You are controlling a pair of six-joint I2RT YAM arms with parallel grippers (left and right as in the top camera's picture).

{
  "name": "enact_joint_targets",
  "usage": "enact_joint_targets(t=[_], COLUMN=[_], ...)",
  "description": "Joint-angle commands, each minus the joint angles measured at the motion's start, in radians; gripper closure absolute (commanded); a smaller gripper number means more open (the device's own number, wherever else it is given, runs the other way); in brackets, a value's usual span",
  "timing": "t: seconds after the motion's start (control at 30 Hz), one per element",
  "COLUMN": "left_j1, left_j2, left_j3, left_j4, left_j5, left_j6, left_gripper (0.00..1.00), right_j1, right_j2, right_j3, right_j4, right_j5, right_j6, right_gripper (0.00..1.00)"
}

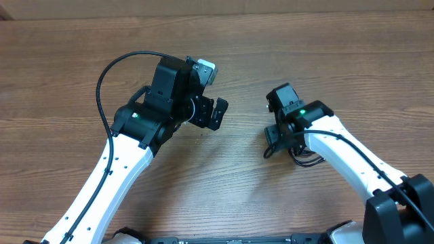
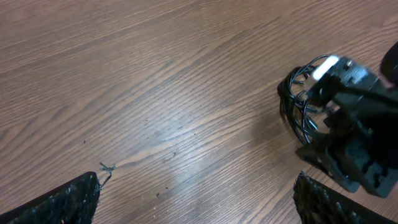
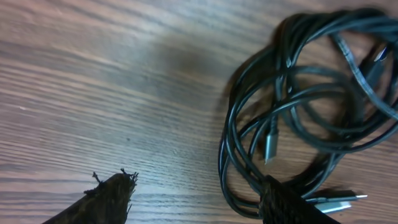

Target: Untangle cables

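My right gripper should grab the tangled cables by the outer loops at the bundle's edge (image 1: 297, 156) (image 3: 232, 167), so that other loops stay free for my left gripper.
The cables (image 3: 311, 106) lie on the wooden table as one tangled bundle of thin black loops, with silver-tipped plugs (image 3: 269, 146) showing among them. My right gripper (image 3: 198, 182) hangs open over the bundle's left edge. Its right finger (image 3: 289, 202) hovers above the loops and its left finger (image 3: 106, 199) is over bare wood. From overhead the cables (image 1: 306, 161) peek out beneath the right gripper (image 1: 274, 139). My left gripper (image 2: 198, 180) is wide open over bare wood, well left of the bundle (image 2: 301, 109). Overhead, the left gripper (image 1: 213, 114) sits mid-table.
The wooden table (image 1: 224, 183) fills all the views. A thick black wire (image 1: 102, 81) arcs out from the left arm. The right arm's gripper body (image 2: 354, 149) stands close on the right side of the left wrist view.
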State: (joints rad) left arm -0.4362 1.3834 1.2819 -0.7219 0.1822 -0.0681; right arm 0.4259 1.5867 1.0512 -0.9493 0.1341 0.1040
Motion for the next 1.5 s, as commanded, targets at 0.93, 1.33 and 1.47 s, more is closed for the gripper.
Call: enact_joint_targets(t=[0.93,1.33,1.47], left_j1=[0.005,0.005,0.005], left_j2=[0.004,0.004,0.004], left_j3=[0.000,-0.002,-0.002], left_j4=[-0.001,-0.008,-0.007], left_j5=[-0.010,-0.010,-0.010], left_j6=[0.031,0.032,0.032], left_gripper=[0.01,0.00,0.01], right_j1=[-0.128,-0.128,-0.128], right_j2=[0.009,0.009,0.008], right_j3=[-0.238,-0.247,-0.243], right_j4=[0.311,0.313,0.312], right_j5=[-0.061,-0.063,-0.120], right_j6=[-0.004,-0.003,-0.004], right_gripper=[0.60,0.96,0.96])
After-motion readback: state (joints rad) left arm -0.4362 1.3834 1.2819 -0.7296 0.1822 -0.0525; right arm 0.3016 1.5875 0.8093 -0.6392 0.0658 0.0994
